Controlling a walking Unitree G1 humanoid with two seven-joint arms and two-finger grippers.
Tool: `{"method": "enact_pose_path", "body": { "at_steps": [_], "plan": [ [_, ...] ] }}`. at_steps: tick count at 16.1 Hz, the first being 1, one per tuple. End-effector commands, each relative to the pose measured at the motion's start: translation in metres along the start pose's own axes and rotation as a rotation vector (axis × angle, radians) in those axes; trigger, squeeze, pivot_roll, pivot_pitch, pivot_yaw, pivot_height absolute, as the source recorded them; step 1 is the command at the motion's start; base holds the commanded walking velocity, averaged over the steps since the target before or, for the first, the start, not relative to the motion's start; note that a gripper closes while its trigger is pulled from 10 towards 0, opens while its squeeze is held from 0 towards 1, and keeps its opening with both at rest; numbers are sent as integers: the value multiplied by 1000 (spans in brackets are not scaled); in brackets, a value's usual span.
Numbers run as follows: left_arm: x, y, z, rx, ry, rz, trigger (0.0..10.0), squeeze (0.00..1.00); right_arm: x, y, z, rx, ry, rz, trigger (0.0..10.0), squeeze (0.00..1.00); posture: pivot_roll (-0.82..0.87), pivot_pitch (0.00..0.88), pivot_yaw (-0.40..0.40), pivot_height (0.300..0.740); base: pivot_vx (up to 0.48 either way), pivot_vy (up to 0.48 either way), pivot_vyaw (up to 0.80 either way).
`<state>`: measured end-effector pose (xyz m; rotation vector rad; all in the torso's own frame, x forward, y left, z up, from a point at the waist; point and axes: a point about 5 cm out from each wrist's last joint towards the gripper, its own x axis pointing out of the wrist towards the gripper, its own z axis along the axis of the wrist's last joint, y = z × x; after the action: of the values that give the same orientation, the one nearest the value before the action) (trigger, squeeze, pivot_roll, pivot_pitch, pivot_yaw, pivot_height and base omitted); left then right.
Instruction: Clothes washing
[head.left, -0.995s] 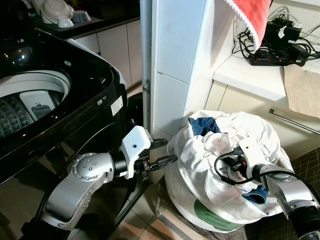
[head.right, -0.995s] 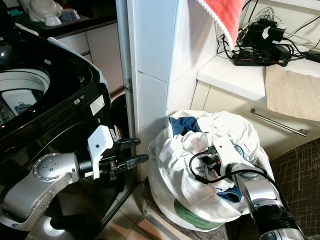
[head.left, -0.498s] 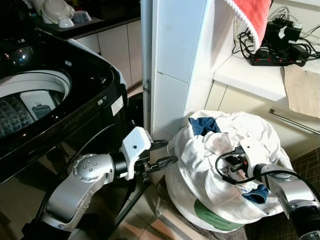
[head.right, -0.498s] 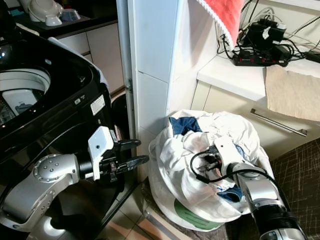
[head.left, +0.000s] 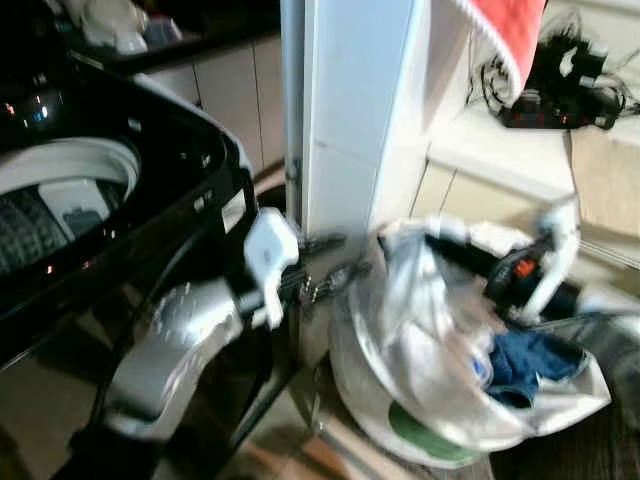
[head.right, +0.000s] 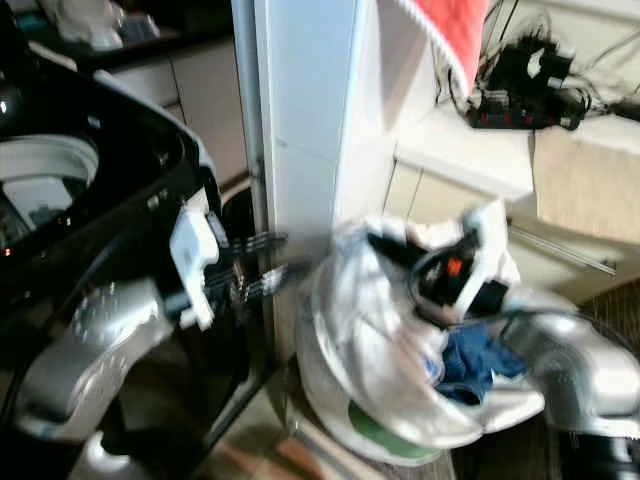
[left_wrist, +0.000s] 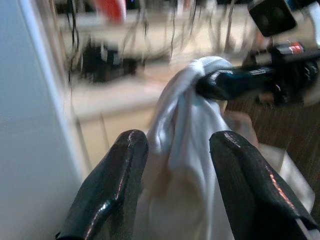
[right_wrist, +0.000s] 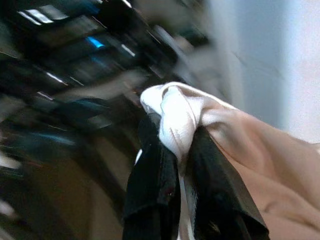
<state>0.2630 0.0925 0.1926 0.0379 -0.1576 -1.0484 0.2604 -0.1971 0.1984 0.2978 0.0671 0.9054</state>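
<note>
My left gripper grabs the white cloth by its hanging fold (head.left: 408, 282) next, just below my right gripper's fingers, since those cover the top of the cloth.
The picture is blurred by motion. My right gripper (head.left: 400, 236) is shut on a bunched fold of a white garment (head.left: 418, 295), holding it up above the white laundry bag (head.left: 420, 432) on the floor. In the right wrist view the cloth (right_wrist: 176, 114) is pinched between the black fingers (right_wrist: 150, 172). A blue garment (head.left: 527, 360) lies in the bag. My left gripper (head.left: 335, 262) stands open beside the bag, just short of the hanging cloth (left_wrist: 195, 150). The black top-loading washing machine (head.left: 150, 150) stands at the left with its drum (head.left: 60, 190) uncovered.
A white pillar (head.left: 350, 110) rises between the washer and the bag. Behind the bag is a low white counter (head.left: 500, 150) with a power strip and cables (head.left: 560, 95), a beige cloth (head.left: 605, 175) and a red towel (head.left: 500, 30) hanging above.
My right gripper has risen up and to the left out of the pile, dragging the white garment with it and uncovering the blue garment. The left gripper has lifted slightly.
</note>
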Motion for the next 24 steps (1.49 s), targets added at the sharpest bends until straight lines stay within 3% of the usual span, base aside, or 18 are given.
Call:
{"method": "enact_pose_path", "body": {
  "at_steps": [1, 4, 8, 9, 10, 11, 12, 13, 24],
  "plan": [
    [4, -3, 17, -2, -83, -31, 10000, 1000, 2, 13, 18, -8, -62, 88, 0, 0, -42, 0, -19, 740, 0, 0, 0],
    [18, -18, 29, -110, -177, -134, 10000, 1000, 15, 29, 39, 47, -194, 193, 0, 0, -41, 0, -21, 740, 0, 0, 0],
    [24, -27, 21, -141, -136, -144, 10000, 1000, 27, 43, 35, 81, -165, 257, 0, 0, -41, 0, -21, 740, 0, 0, 0],
    [24, -27, 21, -152, -137, -148, 10000, 918, 28, 44, 34, 84, -162, 261, 0, 0, -41, 0, -21, 740, 0, 0, 0],
    [24, -29, 21, -178, -144, -162, 10000, 635, 28, 44, 34, 93, -160, 264, 0, 0, -41, 0, -21, 740, 0, 0, 0],
    [23, -31, 20, -204, -137, -176, 10000, 639, 29, 44, 34, 98, -161, 261, 0, 0, -41, 0, -21, 740, 0, 0, 0],
    [22, -30, 18, -201, -117, -171, 588, 404, 29, 45, 35, 99, -162, 260, 0, 0, -41, 0, -21, 740, 0, 0, 0],
    [21, -28, 14, -191, -77, -159, 0, 0, 28, 45, 36, 104, -167, 259, 0, 0, -37, 0, -29, 740, 0, 0, 0],
    [17, -17, 11, -183, -55, -94, 0, 0, 28, 44, 41, 95, -161, 245, 0, 0, -52, 0, -30, 740, 0, 0, 0]
  ]
}}
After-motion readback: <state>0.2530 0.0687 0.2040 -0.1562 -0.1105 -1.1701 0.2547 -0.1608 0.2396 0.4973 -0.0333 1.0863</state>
